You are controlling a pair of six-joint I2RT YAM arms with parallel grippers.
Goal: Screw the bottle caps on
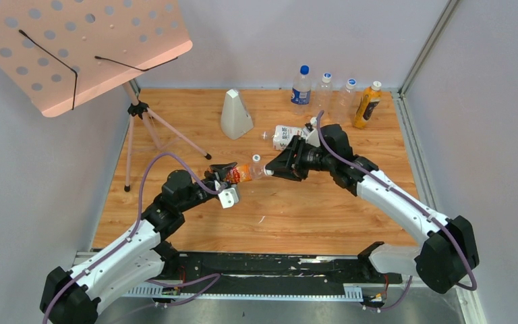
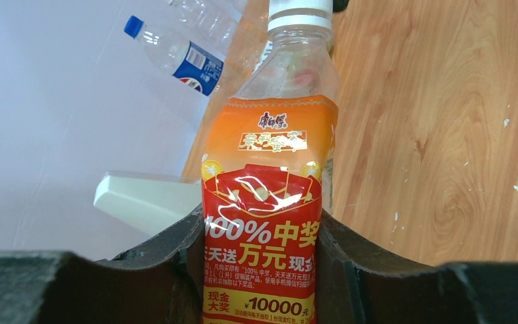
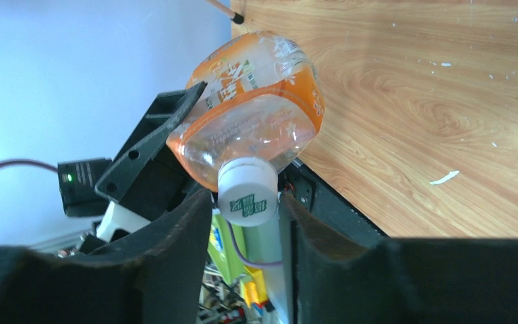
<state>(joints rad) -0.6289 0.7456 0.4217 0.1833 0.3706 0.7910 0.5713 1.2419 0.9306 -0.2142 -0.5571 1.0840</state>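
Observation:
The white bottle cap [image 1: 268, 172] [image 3: 247, 192] has to be screwed onto the bottle's neck, so my right gripper's fingers should next grab it by its opposite sides.
My left gripper [image 1: 233, 174] is shut on the smaller bottle with the orange label [image 1: 242, 173] and holds it sideways above the table. In the left wrist view its fingers [image 2: 175, 256] clamp the bottle's label [image 2: 263, 202]. A white bottle cap [image 2: 300, 13] sits on the bottle's neck. My right gripper [image 1: 271, 169] meets the bottle from the right. In the right wrist view its fingertips [image 3: 202, 209] are opening to let go of that cap [image 3: 247, 192]. The larger bottle [image 1: 288, 136] lies on the table behind. A second small white cap [image 1: 257, 157] lies beside the right gripper.
A white pyramid-shaped object [image 1: 235, 115] stands at the back middle. A blue-labelled bottle [image 1: 301, 86], two clear bottles [image 1: 324, 88] and an orange juice bottle [image 1: 367, 104] stand along the back wall. A pink music stand [image 1: 81, 47] with a tripod is on the left.

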